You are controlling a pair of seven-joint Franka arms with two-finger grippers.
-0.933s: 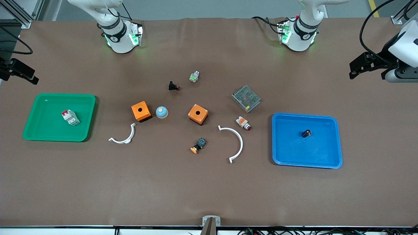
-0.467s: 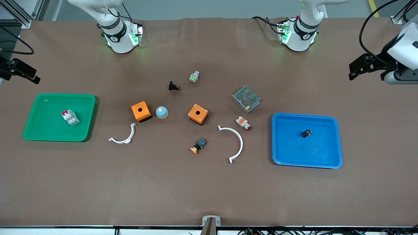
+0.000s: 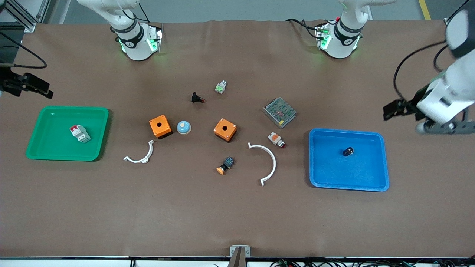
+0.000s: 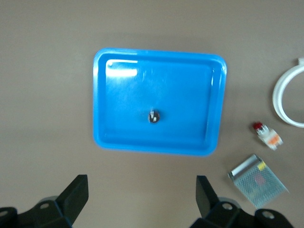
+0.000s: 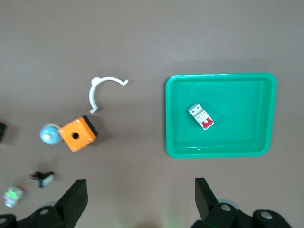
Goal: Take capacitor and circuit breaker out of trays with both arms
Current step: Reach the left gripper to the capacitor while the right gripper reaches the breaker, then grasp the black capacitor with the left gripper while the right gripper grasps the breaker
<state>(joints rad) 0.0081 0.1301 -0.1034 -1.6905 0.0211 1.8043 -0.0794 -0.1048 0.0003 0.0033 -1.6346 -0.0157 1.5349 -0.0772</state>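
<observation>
I will take the breaker out of the green tray [image 3: 55, 155] next, so I will pick it up with my right gripper by its red-switch end [image 3: 74, 128].
The capacitor [image 3: 348, 151], a tiny black cylinder, lies in the blue tray [image 3: 349, 187]; the left wrist view shows it [image 4: 154, 116] in that tray [image 4: 156, 148]. The breaker [image 3: 79, 133], a grey block with a red-and-white top, lies in the green tray [image 3: 55, 155]; the right wrist view shows it [image 5: 201, 116] in that tray [image 5: 218, 152]. My left gripper [image 3: 393, 109] [image 4: 141, 199] is open and empty, up over bare table by the blue tray's edge toward the bases. My right gripper [image 3: 41, 88] [image 5: 141, 197] is open and empty, over bare table by the green tray.
Between the trays lie two orange boxes [image 3: 160, 126] [image 3: 225, 129], a blue dome [image 3: 183, 127], two white arcs [image 3: 141, 157] [image 3: 269, 163], a mesh-covered unit [image 3: 279, 112], a white-and-orange lamp [image 3: 277, 139], an orange-capped pushbutton [image 3: 225, 165] and a black red-tipped part [image 3: 197, 98].
My left gripper has swung in toward the blue tray. My right gripper has shifted a little toward the green tray. Nothing on the table has moved.
</observation>
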